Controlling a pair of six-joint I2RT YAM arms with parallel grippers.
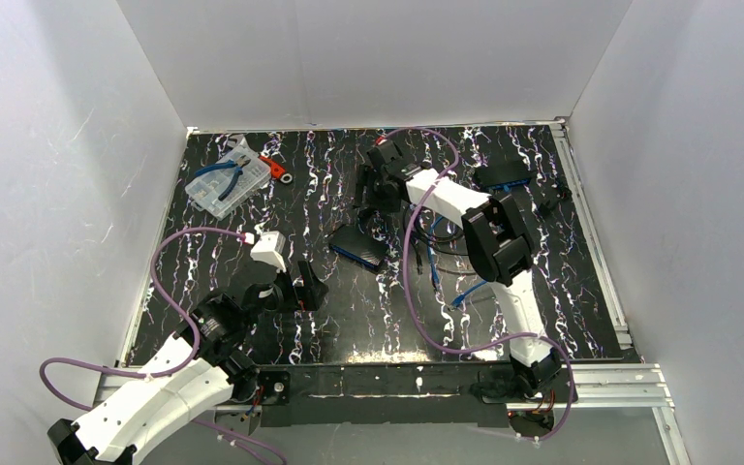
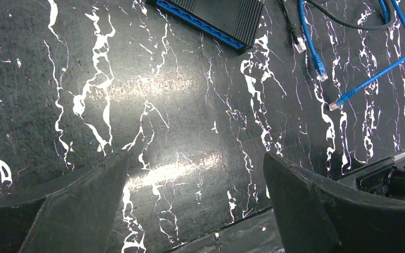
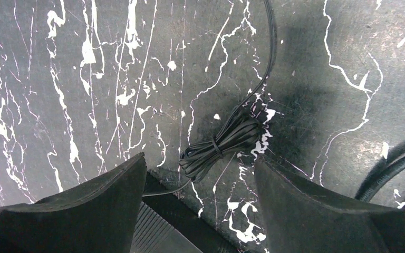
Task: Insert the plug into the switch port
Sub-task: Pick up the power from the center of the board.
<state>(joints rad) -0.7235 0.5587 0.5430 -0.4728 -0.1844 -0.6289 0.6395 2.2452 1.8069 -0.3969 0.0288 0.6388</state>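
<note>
I need to grab across the middle of the tied black cable coil [image 1: 366, 219] [image 3: 221, 142] with my right gripper next. This will leave its ends free so my left gripper can insert the plug.
The switch [image 1: 358, 245] is a flat black box with a blue row of ports, lying mid-table; the left wrist view shows its port face [image 2: 211, 18] at the top edge. A blue cable [image 1: 446, 276] lies right of it, its two blue plugs [image 2: 319, 67] [image 2: 338, 101] loose on the mat. My left gripper [image 1: 295, 291] [image 2: 195, 158] hangs open over bare mat, near and left of the switch. My right gripper [image 1: 370, 199] [image 3: 200, 168] is open just behind the switch, above a tied black cable coil [image 3: 221, 142] and the switch's back corner [image 3: 158, 224].
A second black box [image 1: 501, 174] sits at the back right. A clear parts case with blue pliers [image 1: 223, 182] and a red tool [image 1: 273, 167] lie at the back left. A black cable with a clear plug [image 2: 298, 45] runs beside the blue one. White walls enclose the mat.
</note>
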